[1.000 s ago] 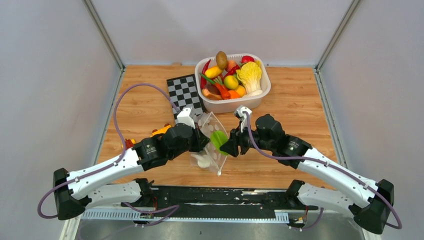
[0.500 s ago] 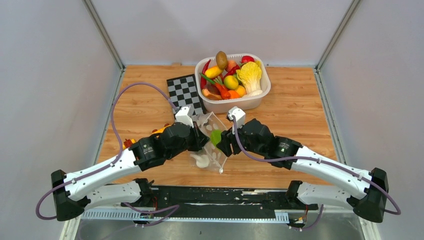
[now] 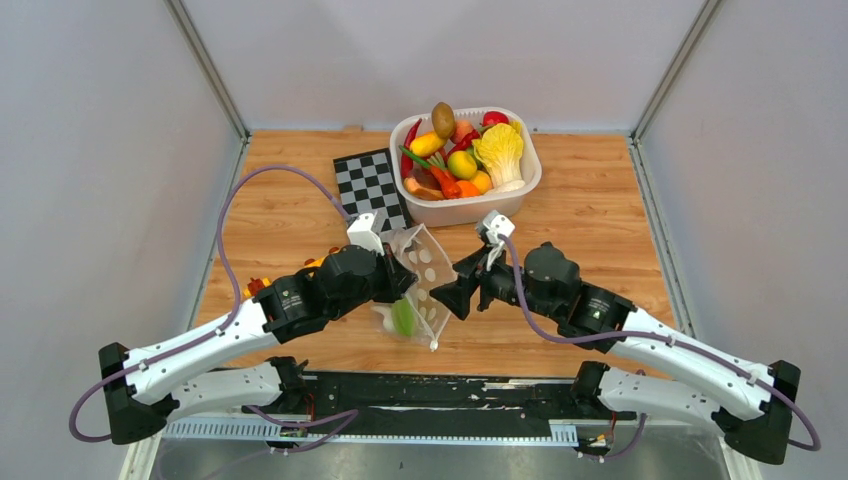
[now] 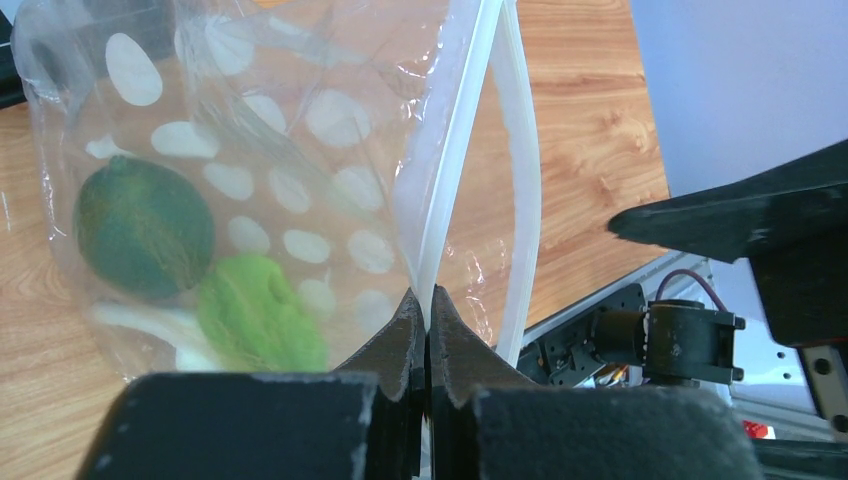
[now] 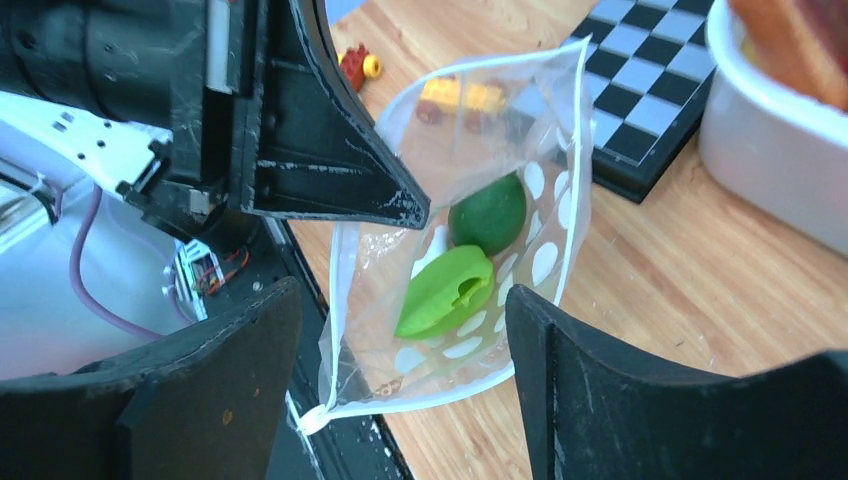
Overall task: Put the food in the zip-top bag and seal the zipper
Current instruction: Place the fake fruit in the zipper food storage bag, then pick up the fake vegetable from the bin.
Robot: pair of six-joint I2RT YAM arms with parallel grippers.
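The long orange-red food in the white tub should be grabbed next by its thick end with my right gripper. Its narrow tip then stays free to go into the bag.
The zip-top bag hangs open just above the table between the two arms. My left gripper is shut on one strip of the zipper, and the other strip hangs free beside it. Inside the bag lie a round dark green fruit and a light green piece, over a white item. My right gripper stands open at the bag's mouth, holding nothing. In the top view it sits just right of the bag. More food fills the white tub.
A small chessboard lies left of the tub. Yellow and red toy brick cars sit left of the bag, by my left arm. The table's near edge and a black rail run just under the bag.
My right gripper has opened and risen a little. The light green piece it carried has dropped to the bottom of the bag. The left gripper keeps its hold.
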